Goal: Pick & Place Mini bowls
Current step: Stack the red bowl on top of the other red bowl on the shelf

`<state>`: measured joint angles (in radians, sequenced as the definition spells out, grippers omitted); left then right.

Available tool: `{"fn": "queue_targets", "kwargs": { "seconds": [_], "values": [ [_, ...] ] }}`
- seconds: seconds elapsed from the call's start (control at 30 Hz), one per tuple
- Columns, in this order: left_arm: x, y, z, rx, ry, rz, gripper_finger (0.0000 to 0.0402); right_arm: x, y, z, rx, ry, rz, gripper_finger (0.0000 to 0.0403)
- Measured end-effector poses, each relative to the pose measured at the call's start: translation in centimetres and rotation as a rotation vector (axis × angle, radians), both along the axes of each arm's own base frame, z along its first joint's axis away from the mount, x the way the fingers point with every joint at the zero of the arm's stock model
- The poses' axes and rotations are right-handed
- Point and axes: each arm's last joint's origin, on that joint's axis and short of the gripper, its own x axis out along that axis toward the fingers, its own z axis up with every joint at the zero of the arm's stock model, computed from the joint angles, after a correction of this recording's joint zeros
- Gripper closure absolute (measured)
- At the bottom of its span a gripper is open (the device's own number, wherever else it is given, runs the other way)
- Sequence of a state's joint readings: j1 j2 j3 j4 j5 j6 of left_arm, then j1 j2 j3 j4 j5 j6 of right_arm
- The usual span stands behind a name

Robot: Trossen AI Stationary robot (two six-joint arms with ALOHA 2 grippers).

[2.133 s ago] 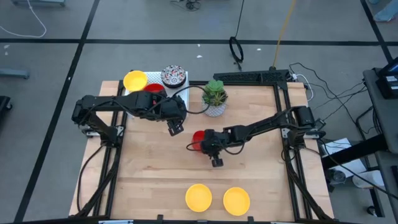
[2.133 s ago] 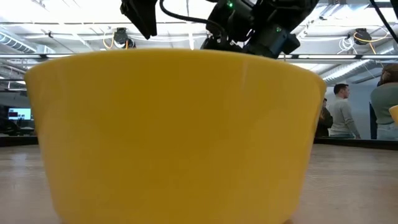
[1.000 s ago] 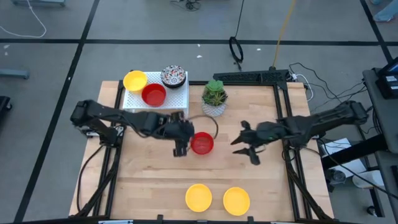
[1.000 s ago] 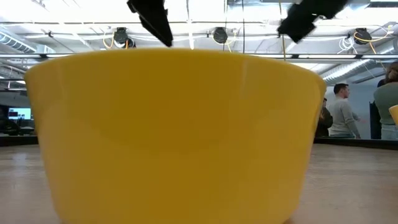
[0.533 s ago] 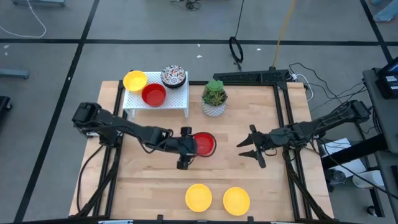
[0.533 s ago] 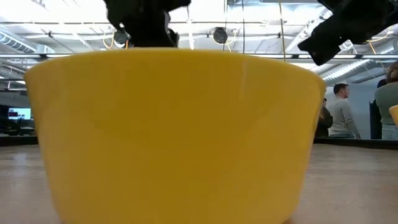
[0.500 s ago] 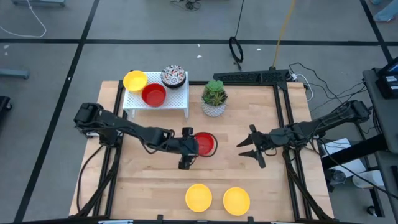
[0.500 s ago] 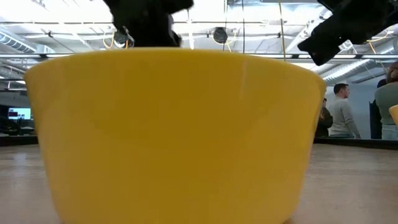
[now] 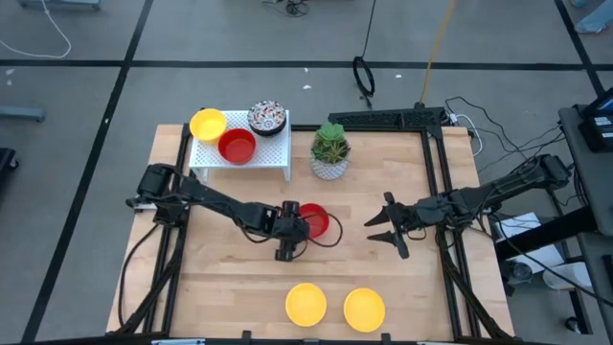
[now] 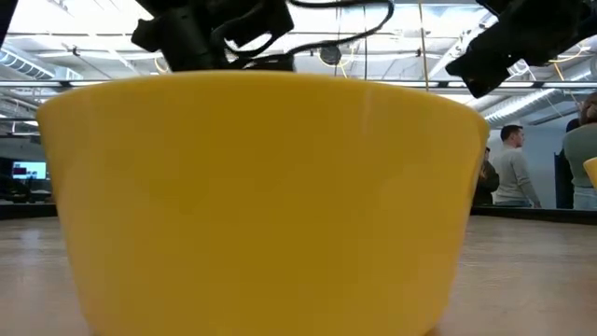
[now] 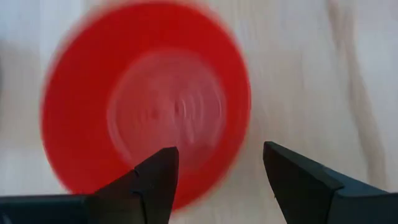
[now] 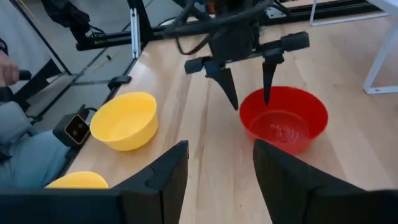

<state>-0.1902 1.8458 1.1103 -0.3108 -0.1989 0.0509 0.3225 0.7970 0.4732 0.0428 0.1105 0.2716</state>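
The red mini bowl goes on the white rack with the other bowls; my left gripper will next grab it by its rim [image 11: 234, 163].
A red mini bowl [image 9: 318, 222] stands on its base mid-table. My left gripper [image 9: 292, 230] hangs open over its left edge, fingers pointing down. In the right wrist view one finger [image 12: 267, 81] stands over the bowl's [image 12: 283, 121] inside and the other [image 12: 227, 87] outside the rim. I see no contact. My right gripper [image 9: 383, 227] is open over bare wood to the bowl's right. Two yellow mini bowls [image 9: 306, 303] [image 9: 364, 309] sit at the near edge.
A white rack [image 9: 273, 150] at the far left carries a yellow bowl [image 9: 208, 124], a red bowl [image 9: 237, 146] and a patterned bowl [image 9: 267, 117]. A potted plant [image 9: 330, 149] stands beside it. One yellow bowl [image 10: 261, 196] fills the low view.
My left gripper has moved a little toward the table's near right and come down over the red bowl's left edge, staying open. My right gripper shifted only slightly toward the right edge, staying open, then held still. The red bowl has stayed in place.
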Motion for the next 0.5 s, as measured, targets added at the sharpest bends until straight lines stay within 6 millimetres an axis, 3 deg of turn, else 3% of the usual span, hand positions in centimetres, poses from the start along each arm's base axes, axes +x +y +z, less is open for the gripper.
{"fn": "queue_targets", "kwargs": {
  "seconds": [0.17, 0.43, 0.5],
  "values": [
    [0.10, 0.04, -0.16, 0.026, -0.001, -0.005, 0.0191, -0.01, -0.01, -0.01, -0.007, 0.000, 0.001, 0.0232],
    [0.11, 0.20, -0.47, 0.065, 0.027, -0.097, 0.0374, -0.02, -0.01, -0.06, -0.009, 0.005, 0.000, 0.0242],
    [0.14, 0.52, -0.38, 0.056, 0.023, -0.070, 0.0390, -0.03, -0.02, -0.09, -0.010, 0.008, 0.001, 0.0246]
  ]
}}
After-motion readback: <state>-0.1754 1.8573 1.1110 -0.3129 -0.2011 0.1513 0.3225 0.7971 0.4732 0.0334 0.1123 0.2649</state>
